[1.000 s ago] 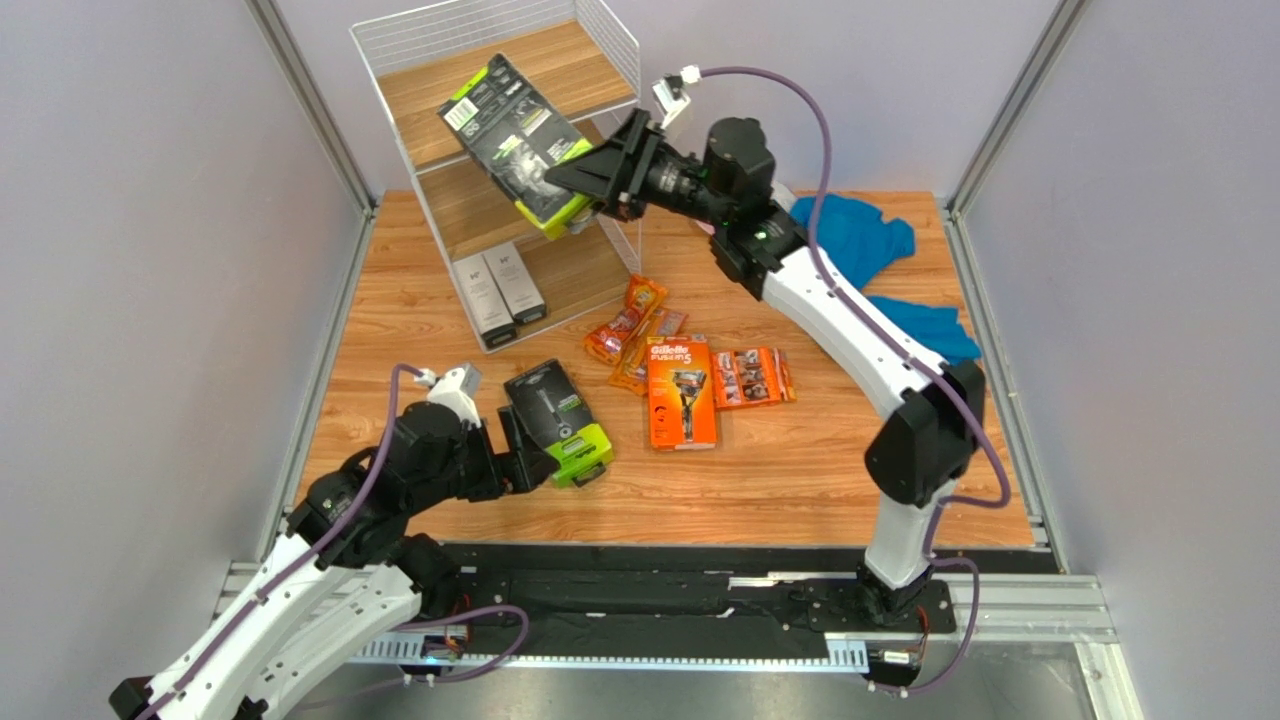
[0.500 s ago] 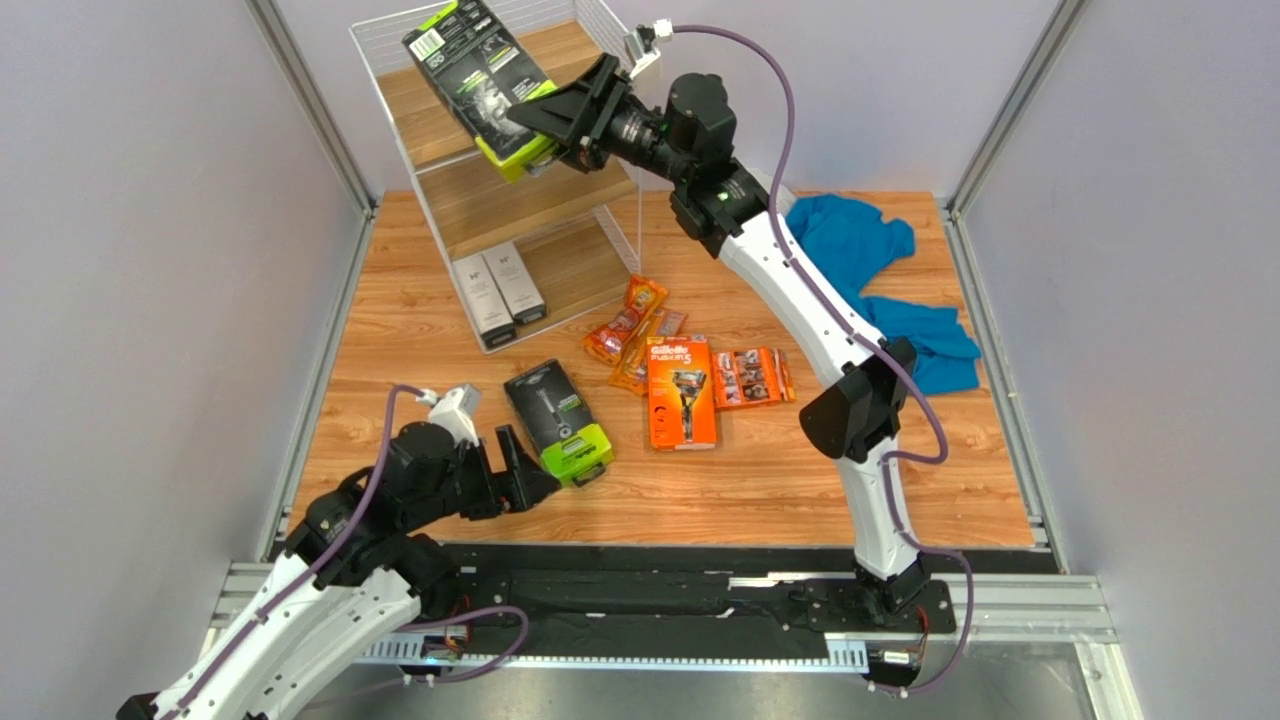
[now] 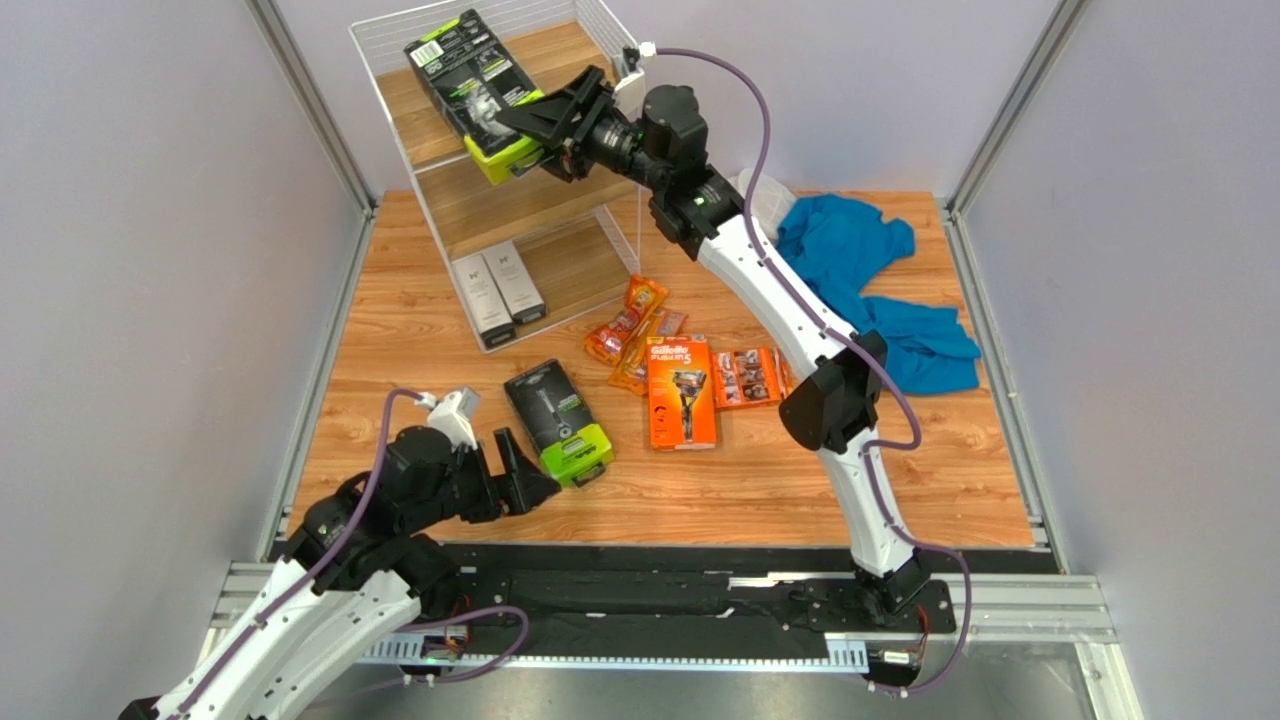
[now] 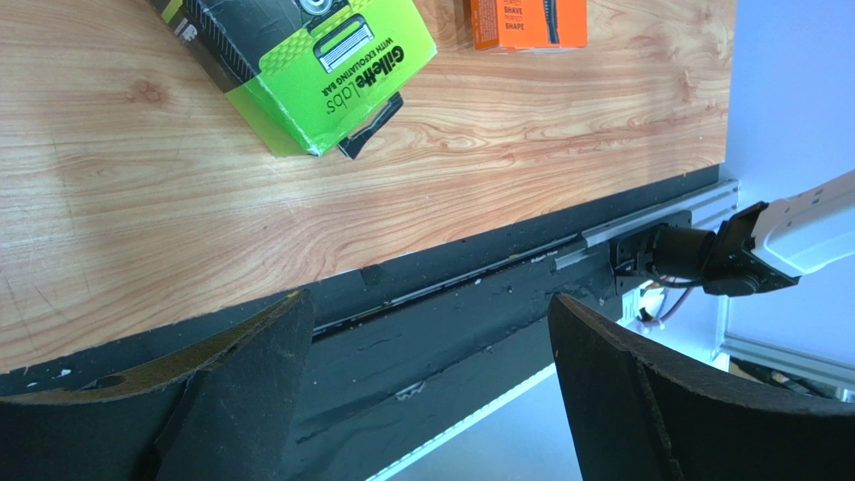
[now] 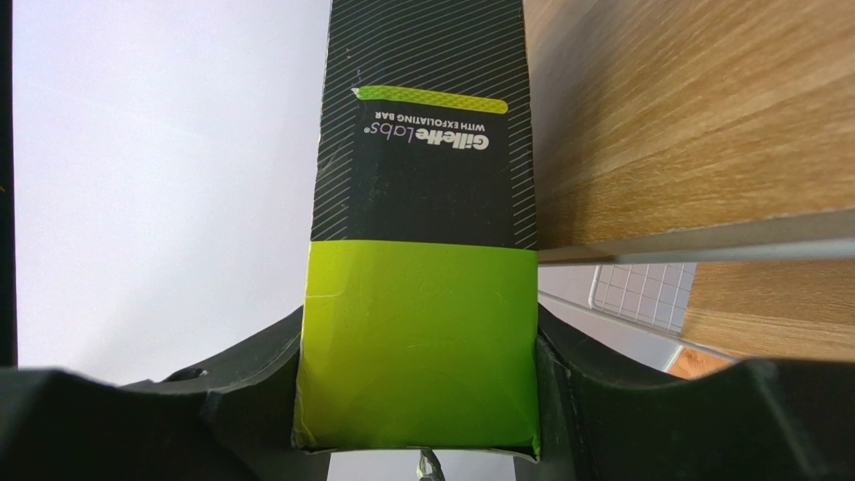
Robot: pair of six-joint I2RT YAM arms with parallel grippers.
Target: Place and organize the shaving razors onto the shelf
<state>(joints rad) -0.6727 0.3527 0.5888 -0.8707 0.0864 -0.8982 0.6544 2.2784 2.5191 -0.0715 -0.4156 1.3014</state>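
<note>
The pack would rest on the shelf's top level, as only its lime-green end is over the edge, so my right gripper should open its fingers.
My right gripper [image 3: 523, 126] is shut on the lime-green end of a black razor pack [image 3: 469, 84] and holds it over the top tier of the white wire shelf [image 3: 394, 45]. The right wrist view shows the pack [image 5: 421, 190] clamped between both fingers, next to the wood tier [image 5: 692, 110]. A second black and green pack [image 3: 558, 422] lies on the table; it also shows in the left wrist view [image 4: 301, 60]. My left gripper [image 3: 516, 477] is open and empty just left of it. Orange Gillette boxes [image 3: 681, 390] and small orange blister packs [image 3: 628, 320] lie mid-table.
Two slim grey-white boxes [image 3: 499, 291] stand on the shelf's bottom tier. A blue cloth [image 3: 879, 285] lies at the right back of the table. A black rail [image 4: 452, 301] runs along the table's near edge under my left gripper.
My right gripper has kept the black pack at about the same height and moved it left. My left gripper has drawn back slightly from the pack on the table.
</note>
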